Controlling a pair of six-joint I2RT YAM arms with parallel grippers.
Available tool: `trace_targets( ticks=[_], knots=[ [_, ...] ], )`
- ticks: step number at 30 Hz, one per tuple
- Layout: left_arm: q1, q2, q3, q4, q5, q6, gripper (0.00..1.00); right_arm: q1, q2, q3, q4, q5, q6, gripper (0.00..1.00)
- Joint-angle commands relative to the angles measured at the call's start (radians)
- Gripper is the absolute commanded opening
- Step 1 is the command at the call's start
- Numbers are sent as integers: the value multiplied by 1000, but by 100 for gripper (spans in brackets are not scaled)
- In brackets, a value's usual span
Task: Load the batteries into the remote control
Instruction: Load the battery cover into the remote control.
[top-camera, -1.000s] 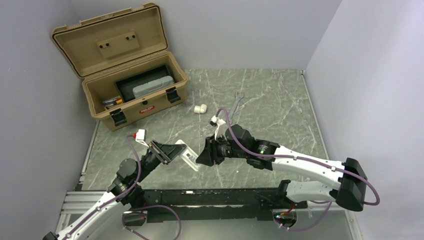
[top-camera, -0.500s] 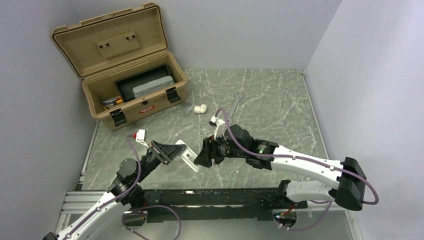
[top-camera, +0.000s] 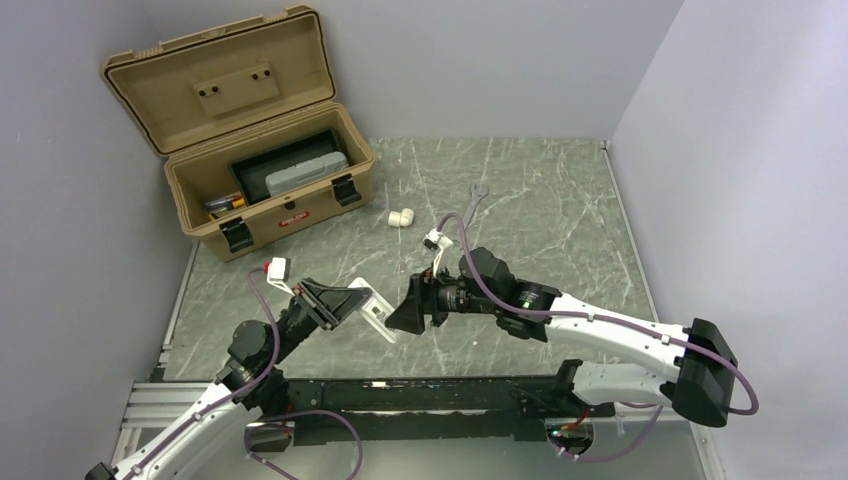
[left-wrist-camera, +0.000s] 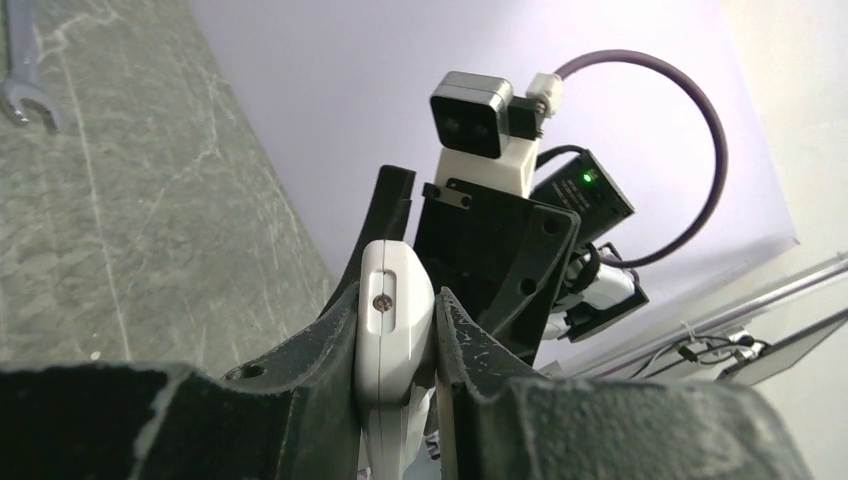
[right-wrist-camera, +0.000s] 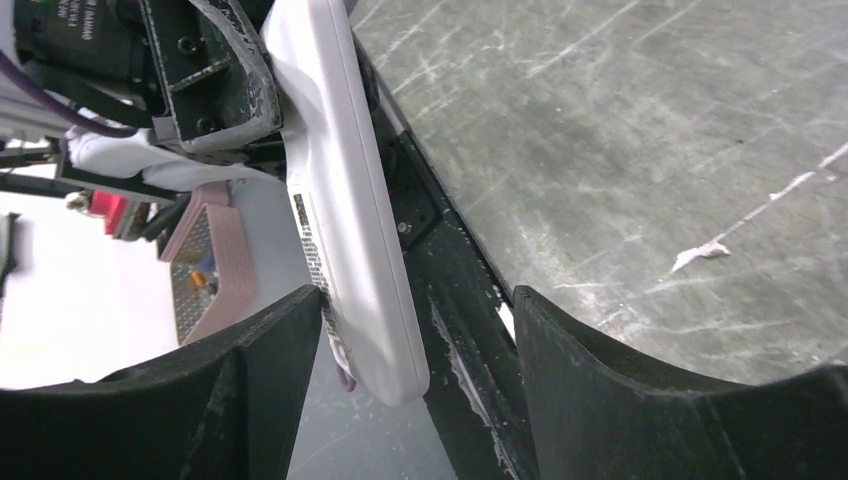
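The right gripper grabs the remote control by its rounded end (right-wrist-camera: 388, 360) beside the barcode label (right-wrist-camera: 312, 240) next, to take it over for loading the batteries.
My left gripper (top-camera: 347, 301) is shut on the remote control (top-camera: 374, 313), a slim white bar held above the table's near edge. In the left wrist view its fingers (left-wrist-camera: 320, 345) clamp the remote's screw end (left-wrist-camera: 393, 310). My right gripper (top-camera: 407, 314) is open, and the remote's free end (right-wrist-camera: 345, 200) sits between its fingers (right-wrist-camera: 250, 400), close against the left one and apart from the right one. Small orange-red things (top-camera: 226, 203), perhaps the batteries, lie at the left end of the toolbox; they are too small to tell.
An open tan toolbox (top-camera: 300, 215) stands at the back left with a grey case inside. A white pipe elbow (top-camera: 401, 216) and a silver wrench (top-camera: 472, 205) lie on the green table behind the grippers. Walls close in on three sides.
My right gripper has moved a little left and nearer, further over the remote's free end. My left gripper still holds the remote in nearly the same place.
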Motion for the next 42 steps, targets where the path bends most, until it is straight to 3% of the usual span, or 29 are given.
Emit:
trace_targets(
  ticks=[1,10,17,26,28,30,35,36,37,39,42],
  knots=[
    [-4,38,31,214,76,25,0,-13,-15,-24,156,-96,27,71],
    [-3,121,15,388,125,18,0,-24,4,-38,282,-228,69,53],
    [-4,77,39,292,110,57,0,-24,11,-41,275,-256,71,37],
    [-3,38,75,155,80,109,2,-24,53,-4,251,-292,57,6],
    [-4,33,80,134,74,116,8,-24,51,0,247,-288,56,1],
    [-4,28,82,118,71,119,22,-25,45,1,242,-275,53,0],
    [-4,20,92,66,59,123,65,-25,17,-3,225,-226,49,0],
    [-4,19,94,53,56,125,84,-25,11,-5,222,-213,48,0],
    [-5,16,98,37,53,126,93,-26,4,-7,213,-194,47,0],
    [-3,14,108,0,43,130,99,-26,-7,-8,199,-169,44,0],
    [-4,10,130,-95,19,139,99,-28,-37,-5,154,-114,25,0]
  ],
)
